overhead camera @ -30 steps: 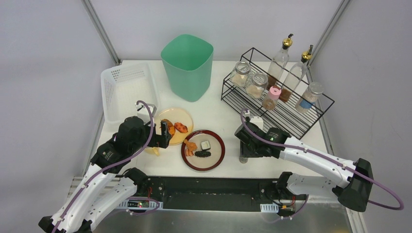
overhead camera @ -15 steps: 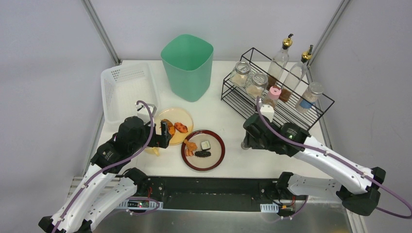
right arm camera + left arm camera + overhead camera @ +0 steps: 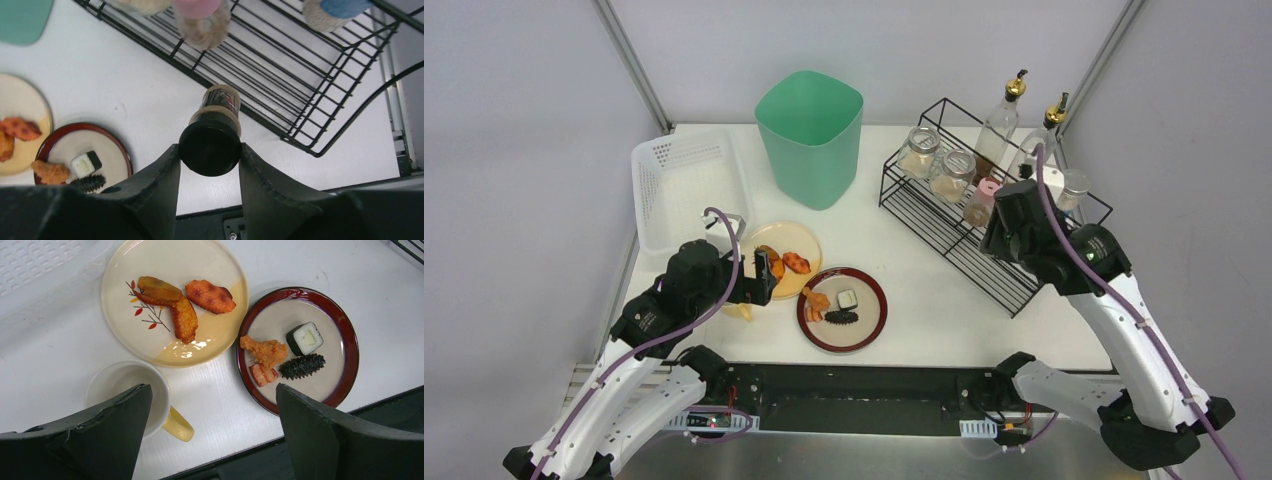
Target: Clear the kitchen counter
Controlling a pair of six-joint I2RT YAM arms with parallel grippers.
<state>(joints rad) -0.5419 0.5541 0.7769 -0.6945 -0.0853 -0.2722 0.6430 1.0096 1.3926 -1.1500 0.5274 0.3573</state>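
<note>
My right gripper should move about 7 cm outward and about 6 cm to the right before it releases the jar. The jar is hanging at the rack's front edge, short of the rack's free wire bottom, and would tip onto the counter if I opened my right gripper now.
The white kitchen counter (image 3: 894, 255) carries a cream plate (image 3: 210, 330) with fried pieces, a red-rimmed plate (image 3: 272, 330) with sushi and other bits, and a white mug (image 3: 125, 390) with a yellow handle. My left gripper (image 3: 214, 390) hangs open above the mug and the two plates, holding nothing. My right gripper (image 3: 210, 150) is shut on a black-capped spice jar (image 3: 212, 132), held upright in the air by the front edge of the black wire rack (image 3: 280, 60). In the top view the right gripper (image 3: 1006, 215) is over the rack and hides the jar.
The wire rack (image 3: 944, 215) at the back right holds several jars and two oil bottles (image 3: 1002, 120). A green bin (image 3: 809, 135) stands at the back centre, and a white perforated basket (image 3: 686, 190) at the back left.
My right arm has lifted the spice jar off the counter's front and carried it back and right to the rack. The left arm has not moved.
</note>
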